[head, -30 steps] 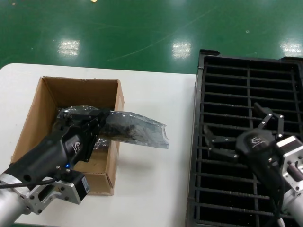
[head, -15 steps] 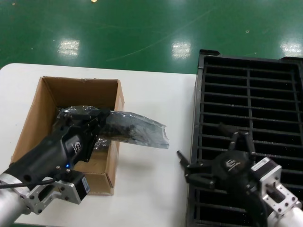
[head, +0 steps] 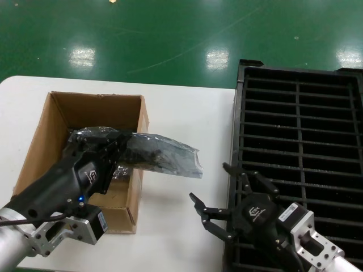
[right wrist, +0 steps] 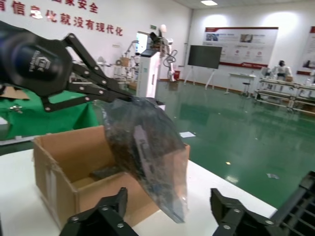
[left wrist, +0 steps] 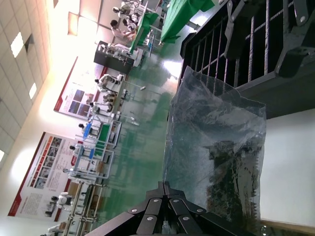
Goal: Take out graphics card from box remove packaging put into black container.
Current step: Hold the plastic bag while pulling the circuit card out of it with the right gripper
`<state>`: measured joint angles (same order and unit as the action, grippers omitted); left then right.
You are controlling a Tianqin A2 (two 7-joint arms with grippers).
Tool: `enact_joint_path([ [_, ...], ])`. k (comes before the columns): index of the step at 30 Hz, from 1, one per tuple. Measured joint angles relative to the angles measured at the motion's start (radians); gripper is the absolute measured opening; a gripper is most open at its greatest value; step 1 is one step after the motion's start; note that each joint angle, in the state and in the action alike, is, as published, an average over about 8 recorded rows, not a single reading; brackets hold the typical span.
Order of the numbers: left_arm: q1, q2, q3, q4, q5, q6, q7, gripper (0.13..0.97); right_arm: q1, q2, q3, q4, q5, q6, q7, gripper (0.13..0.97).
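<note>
My right gripper will next take hold of the graphics card (head: 156, 152) at the loose end (head: 190, 162) of the grey-blue packaging, to pull the card out of the packaging.
My left gripper (head: 121, 142) is shut on one end of the packaging (head: 170, 156), a crinkly grey-blue bag with the dark graphics card (right wrist: 143, 147) still inside. The bag juts out level over the right wall of the brown box (head: 93, 105) and hangs above the white table. In the left wrist view the shut fingers (left wrist: 165, 187) pinch the bag's (left wrist: 216, 142) edge. My right gripper (head: 210, 182) is open, raised over the black container (head: 300, 113)'s left edge, its fingertips reaching out above the table. Its jaws (right wrist: 167, 206) stand wide below the bag's free end, not touching it.
Another dark bagged item (right wrist: 101, 172) lies on the box floor. The white table (head: 181, 107) shows bare between box and container. The ribbed container fills the right side. Green floor (head: 170, 34) lies beyond the table's far edge.
My right gripper has swung from above the black container leftward and toward the front, still in the air near the bag's free end. The left gripper and bag have stayed put.
</note>
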<state>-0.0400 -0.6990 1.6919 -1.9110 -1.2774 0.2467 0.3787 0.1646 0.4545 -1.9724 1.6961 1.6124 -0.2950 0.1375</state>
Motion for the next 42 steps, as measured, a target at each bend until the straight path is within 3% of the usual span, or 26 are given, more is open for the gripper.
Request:
enact_joint_path([
  [19,0.000,0.000,0.000,0.000,0.000,0.000,0.000,0.140,0.028,0.005,0.026,-0.018,0.014,-0.065,-0.056,0.276],
  [23,0.000,0.000,0.000,0.000,0.000,0.000,0.000,0.140,0.054,-0.006,0.021,-0.037,0.008,-0.071,-0.032,0.276],
  [31,0.000,0.000,0.000,0.000,0.000,0.000,0.000,0.140,0.111,-0.034,-0.009,-0.081,-0.030,-0.089,0.041,0.172],
  [42,0.000,0.000,0.000,0.000,0.000,0.000,0.000,0.140,0.140,-0.062,-0.030,-0.098,-0.074,-0.105,0.083,0.135],
])
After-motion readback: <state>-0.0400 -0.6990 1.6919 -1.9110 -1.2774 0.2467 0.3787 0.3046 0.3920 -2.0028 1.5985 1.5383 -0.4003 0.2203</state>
